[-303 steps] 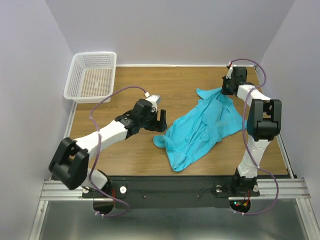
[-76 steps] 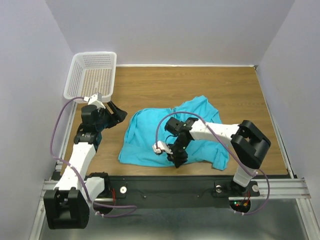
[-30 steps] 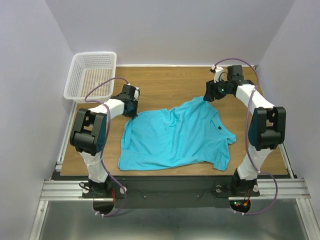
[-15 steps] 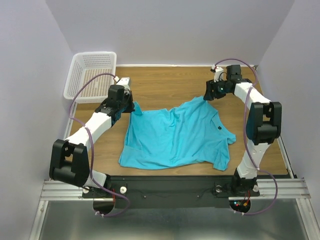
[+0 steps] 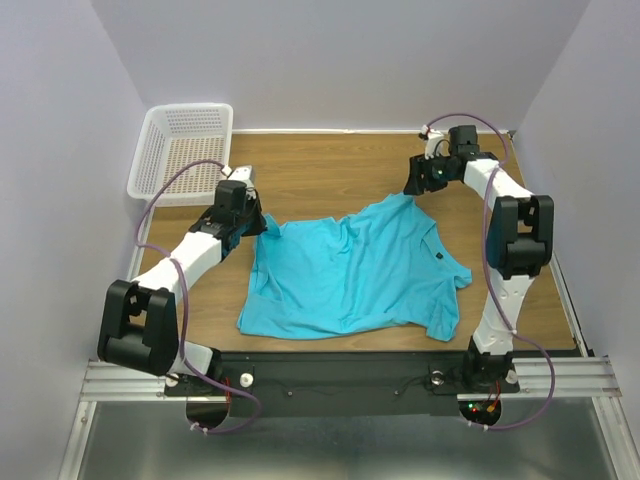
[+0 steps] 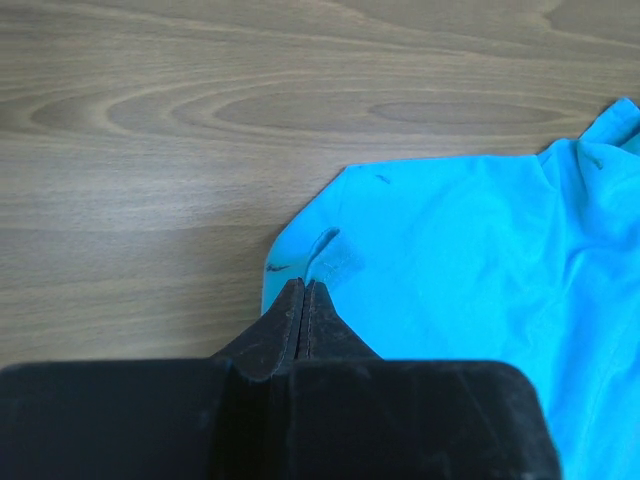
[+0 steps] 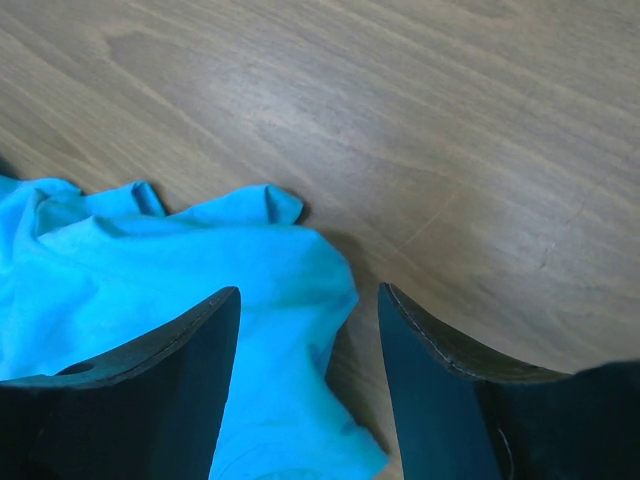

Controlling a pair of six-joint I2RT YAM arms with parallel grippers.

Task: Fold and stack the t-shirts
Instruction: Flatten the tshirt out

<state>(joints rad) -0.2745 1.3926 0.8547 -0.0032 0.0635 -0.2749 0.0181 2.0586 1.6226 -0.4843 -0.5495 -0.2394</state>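
Note:
My right gripper is to grab the turquoise t-shirt next by its far corner [image 5: 402, 199] [image 7: 334, 272], opposite my left gripper's corner, so that I can spread and fold it.
One turquoise t-shirt [image 5: 350, 275] lies spread out on the wooden table, with a small dark mark [image 5: 441, 256] near its neckline. My left gripper [image 5: 258, 222] is at the shirt's far left corner. In the left wrist view its jaws [image 6: 303, 285] are shut, and a small pucker of the shirt [image 6: 470, 260] runs into the tips. My right gripper [image 5: 412, 187] hangs over the shirt's far right corner. In the right wrist view it [image 7: 308, 300] is open and straddles the edge of the cloth [image 7: 180, 270], with cloth and bare wood between the fingers.
A white mesh basket [image 5: 185, 150] sits at the table's far left corner. Bare wood [image 5: 330, 165] runs along the far side behind the shirt. Grey walls close in the table on three sides.
Over the last second the left arm swung outward with its gripper still at the shirt's far left corner, which slid slightly left. The right gripper edged a little further back.

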